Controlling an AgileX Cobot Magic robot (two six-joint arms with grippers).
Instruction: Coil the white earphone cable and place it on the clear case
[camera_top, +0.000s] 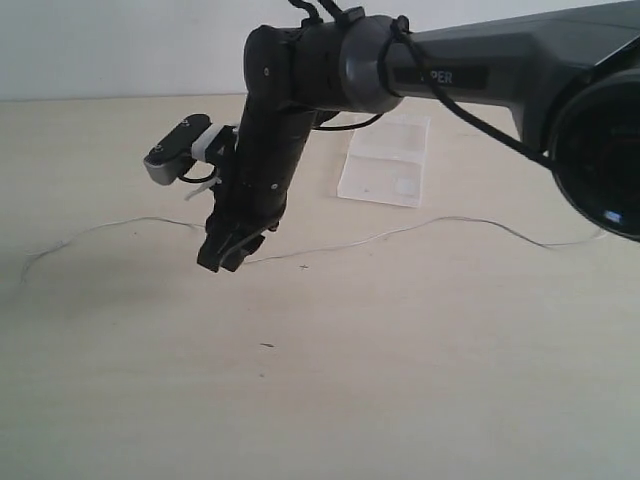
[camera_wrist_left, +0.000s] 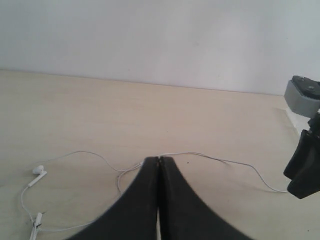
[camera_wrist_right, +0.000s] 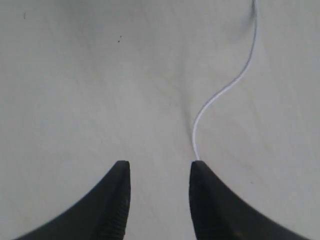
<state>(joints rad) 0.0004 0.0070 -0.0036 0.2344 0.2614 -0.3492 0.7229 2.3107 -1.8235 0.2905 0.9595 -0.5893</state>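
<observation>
My right gripper grabs the white earphone cable by the cable's middle part (camera_top: 247, 262) next, to coil it for the clear case (camera_top: 388, 160).
The white earphone cable (camera_top: 400, 230) lies stretched across the table from left to right. My right gripper (camera_top: 232, 250) hangs low over its middle. It is open (camera_wrist_right: 160, 167), and the cable (camera_wrist_right: 220, 92) runs up to one fingertip (camera_wrist_right: 200, 170) and vanishes under it. In the left wrist view my left gripper (camera_wrist_left: 159, 160) is shut, with the cable (camera_wrist_left: 225, 161) coming out on both sides of its tips. One earbud (camera_wrist_left: 38, 171) lies off to one side, and the right gripper (camera_wrist_left: 300, 175) is at the cable's other side. The clear case (camera_top: 388, 160) lies flat behind the cable. The left gripper does not show in the exterior view.
The right arm (camera_top: 450, 65) reaches in from the right, high over the case, with its grey wrist camera (camera_top: 178, 150) sticking out to the left. A second small white piece (camera_wrist_left: 37, 220) lies near the earbud. The pale table (camera_top: 400, 380) ends at a white wall.
</observation>
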